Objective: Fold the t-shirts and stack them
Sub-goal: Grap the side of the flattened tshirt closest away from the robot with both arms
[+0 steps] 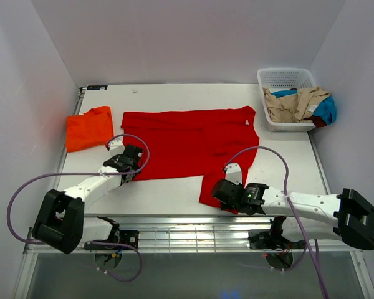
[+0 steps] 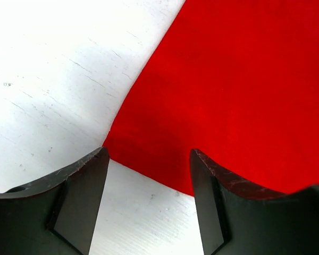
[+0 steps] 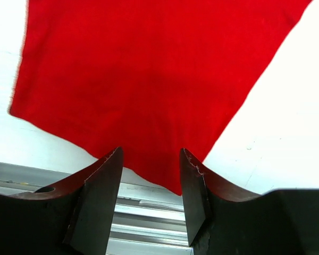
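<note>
Next, my left gripper grabs the red t-shirt (image 1: 187, 146) by its near corner beside the orange t-shirt, to fold the red t-shirt's near side over.
A red t-shirt (image 1: 187, 146) lies spread flat on the white table (image 1: 168, 193), with one part reaching down to the near edge. My left gripper (image 1: 129, 163) is open at the shirt's near-left corner. In the left wrist view the corner (image 2: 228, 90) lies just ahead of the open left gripper (image 2: 149, 175), with bare table between the jaws. My right gripper (image 1: 227, 194) is open at the shirt's near tip. In the right wrist view the tip (image 3: 149, 79) hangs over the table edge between the jaws of the open right gripper (image 3: 150, 175). A folded orange t-shirt (image 1: 88, 128) lies at the left.
A white basket (image 1: 285, 71) at the back right holds tan clothes (image 1: 296, 103) and a blue one (image 1: 327, 109). A metal rail (image 1: 174, 233) runs along the table's near edge; it also shows in the right wrist view (image 3: 143, 223). White walls enclose three sides.
</note>
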